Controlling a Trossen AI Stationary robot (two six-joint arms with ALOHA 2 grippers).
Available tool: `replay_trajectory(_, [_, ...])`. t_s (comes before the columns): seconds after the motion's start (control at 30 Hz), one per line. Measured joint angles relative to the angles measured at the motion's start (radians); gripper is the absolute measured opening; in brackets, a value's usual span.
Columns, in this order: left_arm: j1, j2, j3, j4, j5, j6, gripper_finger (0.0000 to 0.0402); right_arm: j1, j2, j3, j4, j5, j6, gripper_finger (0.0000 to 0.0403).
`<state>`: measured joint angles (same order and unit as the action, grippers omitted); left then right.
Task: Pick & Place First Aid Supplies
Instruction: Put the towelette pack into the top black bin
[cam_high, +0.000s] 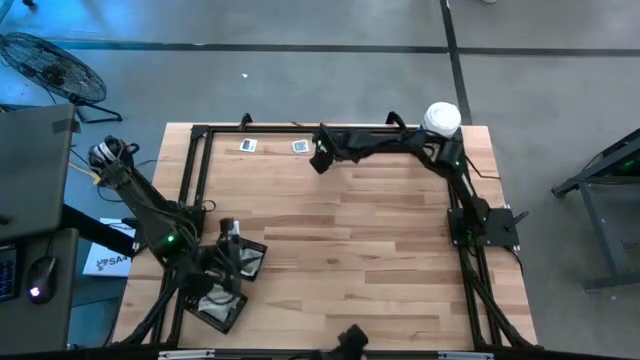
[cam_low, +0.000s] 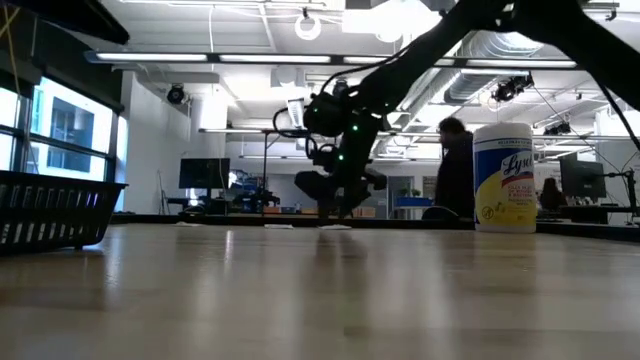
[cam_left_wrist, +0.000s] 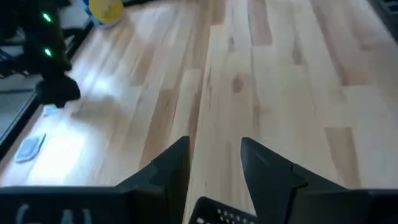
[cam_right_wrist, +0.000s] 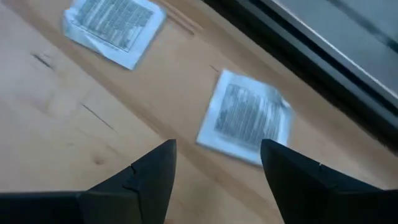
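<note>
My right gripper needs to move toward the square packet (cam_right_wrist: 246, 117) before it closes on the packet, because most of the packet is still beyond my fingertips.
Three square white-grey first aid packets lie flat near the table's far edge: one (cam_right_wrist: 249, 118) (cam_high: 300, 147) just ahead of my right gripper (cam_right_wrist: 217, 146) (cam_high: 320, 160), the other (cam_right_wrist: 115, 25) (cam_high: 248, 145) two farther toward the table's left. The right gripper slants down over the table, open, with nothing between its fingers. My left gripper (cam_left_wrist: 214, 146) (cam_high: 231, 232) hangs open and empty at the near left, above a black mesh tray (cam_high: 247, 264). A second mesh tray (cam_high: 213, 308) lies nearer the front edge.
A white canister with a yellow label (cam_high: 441, 117) (cam_low: 503, 178) stands at the far right corner. A black frame (cam_high: 200, 170) runs along the table's left, far and right sides. In the low view a mesh tray wall (cam_low: 50, 210) stands at the left. People are in the room beyond.
</note>
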<state>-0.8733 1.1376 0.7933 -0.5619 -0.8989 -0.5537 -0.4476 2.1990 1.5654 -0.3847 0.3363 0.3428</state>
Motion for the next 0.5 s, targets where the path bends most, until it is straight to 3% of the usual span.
replay_trajectory(0.07, [0.039, -0.003, 0.000, -0.016, 0.010, 0.002, 0.0140, -0.017, 0.014, 0.049, -0.021, -0.079, -0.034, 0.0228])
replay_trajectory(0.23, [0.160, -0.004, 0.000, -0.033, 0.025, 0.026, 0.0140, -0.047, 0.019, 0.094, -0.031, -0.137, -0.186, 0.0227])
replay_trajectory(0.37, [0.243, -0.004, -0.002, -0.042, 0.110, 0.026, 0.0140, -0.075, 0.020, 0.105, -0.092, -0.279, -0.393, 0.0227])
replay_trajectory(0.5, [0.289, -0.004, -0.013, -0.048, 0.155, 0.026, 0.0140, -0.097, 0.021, 0.089, -0.198, -0.291, -0.502, 0.0226])
